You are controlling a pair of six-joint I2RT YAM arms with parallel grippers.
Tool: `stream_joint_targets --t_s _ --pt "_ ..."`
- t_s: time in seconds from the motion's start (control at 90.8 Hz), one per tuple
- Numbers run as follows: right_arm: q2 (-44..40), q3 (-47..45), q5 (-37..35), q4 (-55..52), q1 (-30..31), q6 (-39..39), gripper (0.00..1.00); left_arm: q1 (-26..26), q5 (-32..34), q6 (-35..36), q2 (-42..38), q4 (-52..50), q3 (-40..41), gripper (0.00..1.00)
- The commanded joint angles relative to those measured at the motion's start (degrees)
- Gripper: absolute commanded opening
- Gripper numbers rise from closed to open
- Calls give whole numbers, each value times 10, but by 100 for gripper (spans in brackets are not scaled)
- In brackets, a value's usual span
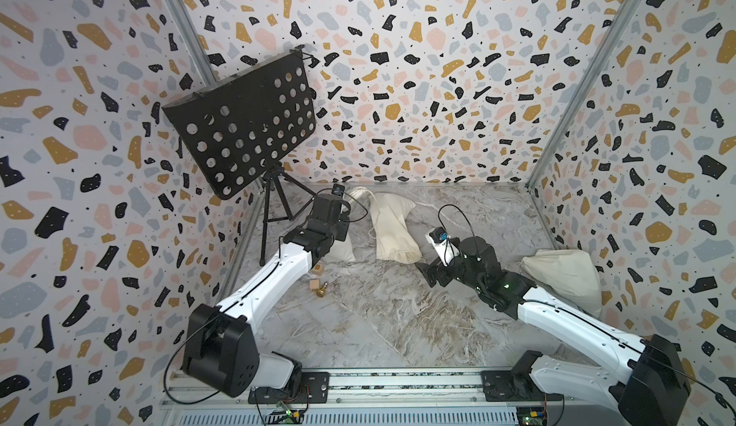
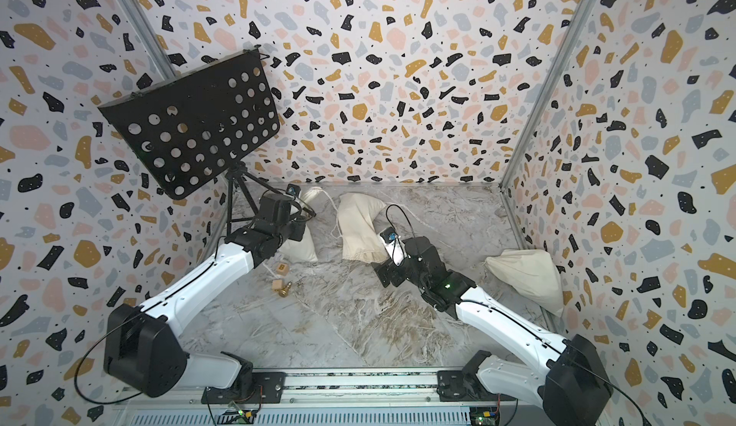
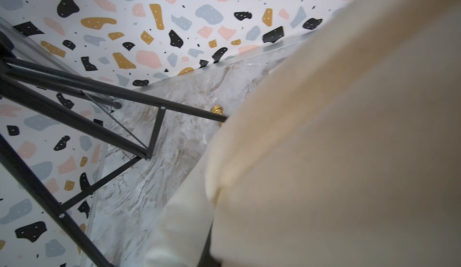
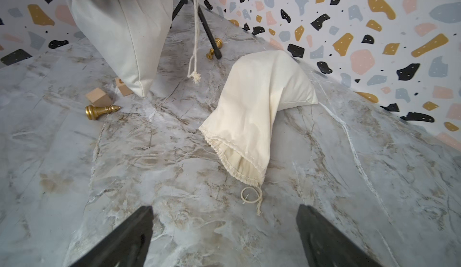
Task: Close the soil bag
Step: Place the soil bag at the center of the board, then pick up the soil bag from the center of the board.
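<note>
I will next grip the corner of the slumped bag's opening by the cord loop with my right gripper to close the bag, leaving the opening's other side for my left gripper.
A cream cloth soil bag (image 4: 124, 33) hangs tilted from my left gripper (image 1: 343, 221), its lowest corner down by the table. Its knotted drawstring (image 4: 195, 53) dangles beside it. Cloth (image 3: 336, 153) fills the right half of the left wrist view and hides the jaws, which are shut on the bag. A second cream bag (image 1: 392, 229) lies slumped mid-table, its frayed mouth (image 4: 237, 161) partly agape. A small loop of its cord (image 4: 252, 195) lies just beyond my right gripper (image 4: 224, 208). That gripper stands wide open over bare marble, holding nothing.
A black perforated music stand (image 1: 243, 125) on a tripod (image 3: 74, 118) fills the back left corner. Two wooden blocks (image 4: 98, 97) and a gold chess piece (image 4: 99, 111) lie under the hanging bag. A third cream bag (image 1: 565, 280) leans against the right wall.
</note>
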State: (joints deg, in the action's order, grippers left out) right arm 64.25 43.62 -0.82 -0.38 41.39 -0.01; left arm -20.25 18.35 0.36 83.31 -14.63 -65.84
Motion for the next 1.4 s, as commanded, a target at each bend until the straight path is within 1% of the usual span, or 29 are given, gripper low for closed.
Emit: stream_joint_targets --t_s 0.0,0.066,0.099,0.154,0.231,0.275,0.319,0.341,0.363,0.385,0.407,0.451,0.528,0.606,0.727,0.848,0.914,1.002,1.112,1.134,1.178,1.2,1.222,1.255,1.288,1.343,1.387 --pt "6 1 -41 14 -3 10 99 28 24 -13 53 69 -55 0" --pt "13 0 -47 17 -4 12 99 43 3 -27 102 58 -75 1" --pt "17 -1 -48 18 -5 13 100 48 -8 -34 120 58 -80 3" --pt "25 -1 -47 22 -7 15 100 55 -23 -43 156 59 -89 13" --pt "39 3 -43 23 -8 18 100 58 -35 -46 183 44 -103 28" --pt "47 5 -43 23 -8 18 100 58 -37 -45 181 42 -100 42" --pt "55 8 -43 22 -9 17 100 58 -39 -42 166 45 -86 67" --pt "61 9 -41 21 -11 16 100 58 -45 -39 157 48 -78 76" --pt "67 12 -40 19 -12 15 100 58 -51 -34 141 53 -71 83" --pt "77 16 -35 17 -13 15 100 58 -55 -26 129 55 -66 94" --pt "85 21 -30 14 -17 16 100 58 -58 -21 116 52 -64 99" --pt "111 32 -18 9 -25 21 100 58 -62 -12 89 43 -63 100" --pt "163 48 5 9 -38 27 100 58 -67 2 40 -4 -61 100" --pt "213 67 17 8 -50 31 100 58 -66 4 -20 -17 -42 100" --pt "280 88 38 11 -65 40 96 56 -78 -12 -113 -4 17 100" --pt "328 99 39 29 -70 46 90 51 -133 -45 -192 32 95 100" --pt "354 114 38 32 -73 47 86 49 -177 -62 -217 61 123 100" --pt "389 134 36 39 -76 49 80 41 -226 -68 -230 73 142 100" --pt "429 157 39 52 -80 52 74 19 -231 -48 -225 73 153 100" --pt "437 162 40 51 -80 53 71 17 -231 -46 -222 73 155 100" --pt "452 172 43 48 -80 53 61 12 -235 -39 -216 73 158 100" --pt "457 176 44 47 -80 52 54 10 -237 -34 -214 73 159 100" --pt "459 178 44 46 -80 51 49 8 -238 -31 -212 73 161 100" --pt "460 177 44 49 -81 51 37 6 -238 -24 -209 74 164 100" --pt "453 168 44 58 -81 50 28 3 -239 -16 -207 75 168 100" --pt "430 145 50 79 -80 49 11 -5 -244 -5 -204 76 172 100" --pt "402 129 55 83 -81 47 3 -11 -248 8 -204 77 174 100"
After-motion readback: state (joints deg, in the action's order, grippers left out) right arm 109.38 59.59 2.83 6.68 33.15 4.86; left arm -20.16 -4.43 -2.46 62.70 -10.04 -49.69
